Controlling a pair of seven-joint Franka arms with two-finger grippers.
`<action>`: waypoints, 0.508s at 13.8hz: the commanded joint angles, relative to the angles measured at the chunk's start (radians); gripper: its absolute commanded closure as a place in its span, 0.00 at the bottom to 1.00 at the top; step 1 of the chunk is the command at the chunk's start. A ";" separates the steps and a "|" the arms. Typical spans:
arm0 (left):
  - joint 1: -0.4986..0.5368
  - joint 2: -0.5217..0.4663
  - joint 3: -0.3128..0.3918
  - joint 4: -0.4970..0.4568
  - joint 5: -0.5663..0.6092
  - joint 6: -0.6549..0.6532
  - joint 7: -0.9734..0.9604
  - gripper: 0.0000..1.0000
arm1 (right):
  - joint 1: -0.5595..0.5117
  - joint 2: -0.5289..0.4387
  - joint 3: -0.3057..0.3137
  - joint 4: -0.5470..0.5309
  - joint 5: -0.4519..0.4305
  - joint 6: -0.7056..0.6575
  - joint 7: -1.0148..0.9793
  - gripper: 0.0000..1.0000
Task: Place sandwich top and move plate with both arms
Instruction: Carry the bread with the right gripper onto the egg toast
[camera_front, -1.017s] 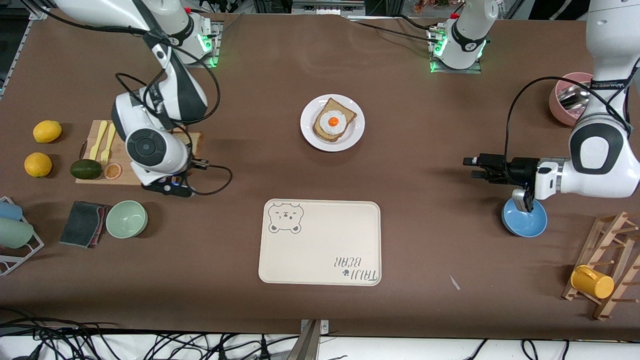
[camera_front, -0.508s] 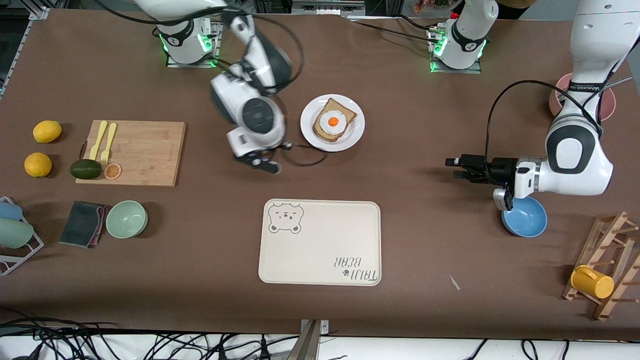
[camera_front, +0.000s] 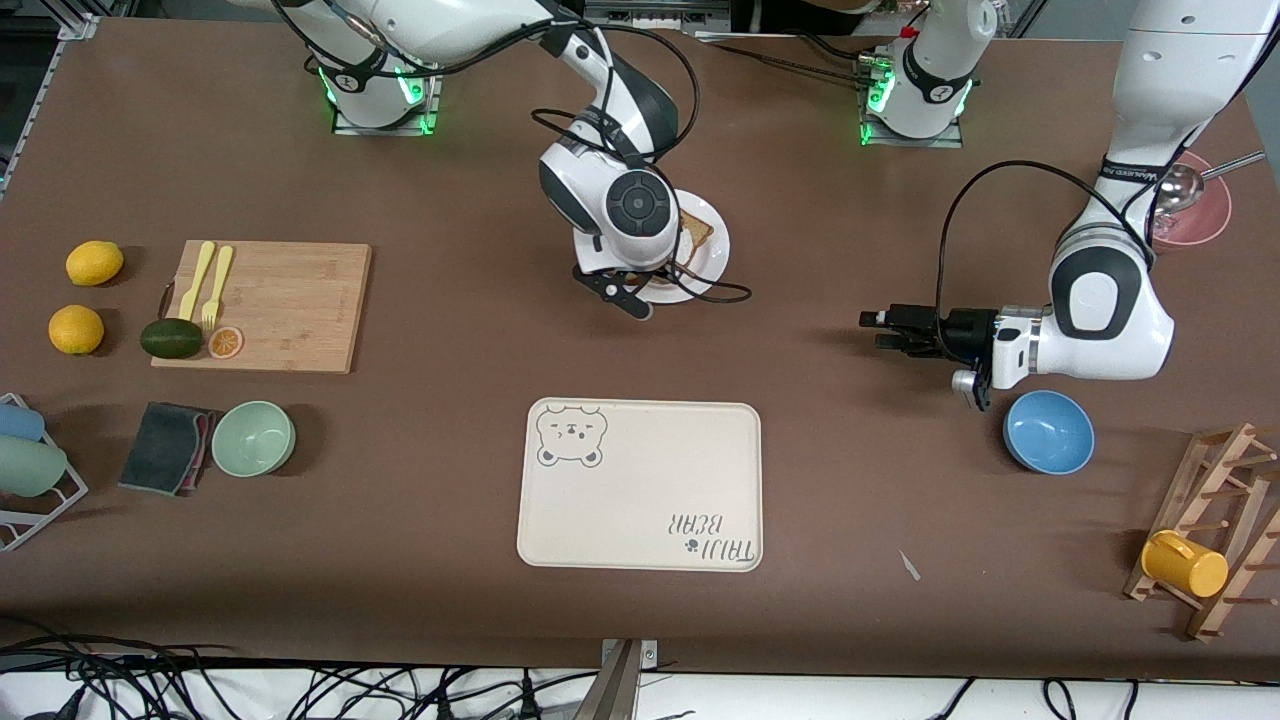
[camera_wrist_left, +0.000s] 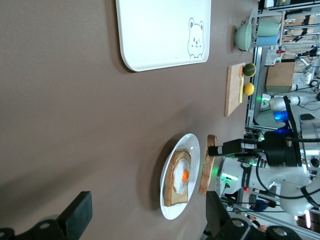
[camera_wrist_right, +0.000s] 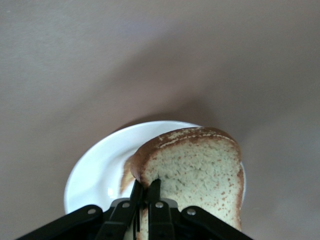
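The egg slice peeks out past the sandwich top's edge (camera_wrist_right: 141, 159), so it's too early to let go. My right gripper should keep hold of the sandwich top and move it about 3 cm across, over the egg slice, and about 1 cm down first.
The plate (camera_front: 712, 266) lies on the table in front of the arm bases, mostly under the right arm's wrist (camera_front: 637, 205). On it lies a bread slice with a fried egg (camera_wrist_left: 180, 175). My right gripper (camera_wrist_right: 145, 187) is shut on the crust of the sandwich top (camera_wrist_right: 200, 170) and holds it flat, just above the plate (camera_wrist_right: 95, 170) and the egg slice. In the left wrist view the sandwich top (camera_wrist_left: 206, 167) hangs apart from the egg. My left gripper (camera_front: 880, 330) is open and empty, level, over bare table between the plate and the blue bowl (camera_front: 1048, 432).
The cream bear-print tray (camera_front: 640, 485) lies nearer the camera than the plate. A cutting board (camera_front: 270, 305) with fruit and cutlery and a green bowl (camera_front: 253, 437) are toward the right arm's end. A pink dish (camera_front: 1195, 210) and a wooden rack (camera_front: 1215, 520) are toward the left arm's end.
The right arm has carried the sandwich top from the cutting board to over the plate. The left gripper has moved a little toward the plate, off the blue bowl.
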 joint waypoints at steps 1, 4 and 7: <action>-0.027 -0.021 0.000 -0.055 -0.034 0.084 0.010 0.00 | 0.037 0.046 -0.009 0.050 0.032 0.063 0.054 1.00; -0.028 -0.026 -0.026 -0.079 -0.091 0.126 0.010 0.00 | 0.047 0.049 -0.010 0.050 0.034 0.052 0.056 0.93; -0.036 -0.027 -0.052 -0.125 -0.116 0.164 0.019 0.00 | 0.050 0.041 -0.012 0.050 0.005 0.036 0.065 0.00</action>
